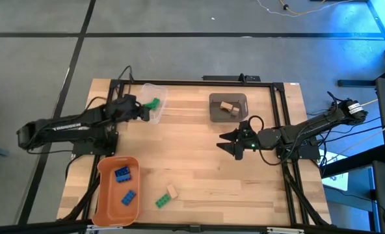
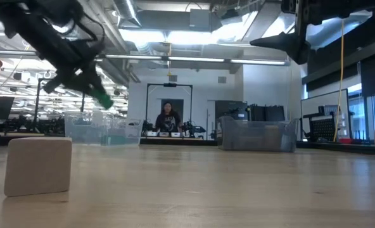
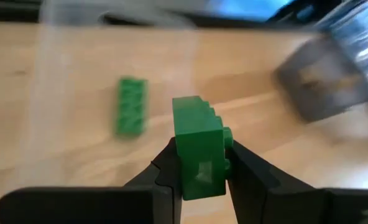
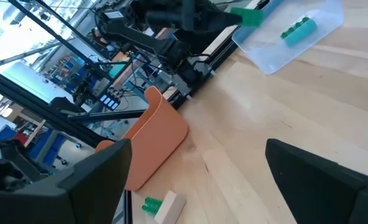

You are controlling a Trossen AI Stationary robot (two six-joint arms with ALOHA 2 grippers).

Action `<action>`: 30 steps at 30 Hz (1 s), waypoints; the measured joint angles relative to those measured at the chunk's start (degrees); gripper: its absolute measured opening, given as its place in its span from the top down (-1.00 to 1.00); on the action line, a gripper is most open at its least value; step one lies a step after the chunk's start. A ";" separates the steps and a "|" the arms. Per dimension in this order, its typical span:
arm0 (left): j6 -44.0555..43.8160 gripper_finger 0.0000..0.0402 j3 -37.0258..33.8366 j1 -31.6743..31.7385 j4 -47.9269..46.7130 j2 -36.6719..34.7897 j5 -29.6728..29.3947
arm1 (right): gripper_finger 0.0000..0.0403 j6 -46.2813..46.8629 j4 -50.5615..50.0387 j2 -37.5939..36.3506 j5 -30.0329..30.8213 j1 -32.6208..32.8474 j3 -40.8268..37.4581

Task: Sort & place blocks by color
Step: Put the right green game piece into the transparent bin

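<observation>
My left gripper holds the green block, and the lower end (image 3: 193, 115) of the block is above the bottom of the clear bin. My left gripper should lower the block farther before it lets go.
My left gripper (image 1: 147, 106) is over the clear bin (image 1: 155, 91) at the table's far left, shut on a green block (image 3: 199, 152). A second green block (image 3: 131, 106) lies flat on that bin's floor. My right gripper (image 1: 230, 143) hovers open above bare table near the grey bin (image 1: 228, 116), which holds tan blocks (image 1: 228, 107). Three blue blocks (image 1: 122, 173) lie in the orange bin (image 1: 108, 195). One green block (image 1: 161, 201) and one tan block (image 1: 172, 192) rest flat on the table near its near edge. My left gripper pinches the green block by its top and its underside (image 3: 218, 162), one finger on each, with the studs facing one finger. The block's far end sticks out past the fingertips (image 3: 165, 165). It is lifted clear above the clear bin (image 2: 102, 130).
The orange bin (image 4: 156, 134) stands at the near left corner. The grey bin (image 2: 257, 134) stands at the far middle. Bare wood lies between the bins and around the loose blocks (image 4: 165, 205). A person (image 2: 168, 117) stands far behind the table.
</observation>
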 joint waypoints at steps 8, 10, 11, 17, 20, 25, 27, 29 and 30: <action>8.50 0.59 9.26 8.62 -12.28 13.04 5.71 | -0.84 0.29 -0.37 -0.02 0.48 0.04 0.02; 9.25 0.59 10.30 9.63 -11.50 16.45 7.72 | -0.84 0.31 -0.45 -0.02 0.48 0.04 0.02; 9.46 0.59 10.44 10.07 -11.93 17.97 8.47 | -0.84 0.31 -0.46 -0.02 0.48 0.04 0.02; 9.88 0.59 10.61 10.75 -12.67 23.96 12.47 | -0.84 0.31 -0.50 -0.02 0.48 0.04 0.02; 9.87 0.59 10.61 10.78 -13.05 25.13 12.46 | -0.84 0.29 -0.50 -0.02 0.48 0.04 0.02; 9.90 0.58 10.61 10.75 -13.29 25.43 12.05 | -0.84 0.25 -1.00 0.00 0.49 0.01 0.03; 10.15 0.49 10.61 10.75 -13.29 25.41 11.98 | -0.84 0.24 -1.48 0.00 0.50 0.00 0.04; 10.92 0.36 10.61 10.75 -13.29 25.41 11.87 | -0.84 0.24 -1.87 0.00 0.50 0.00 0.04; 11.49 0.29 10.61 10.76 -13.26 25.41 11.76 | -0.84 0.24 -2.02 0.00 0.50 0.00 0.04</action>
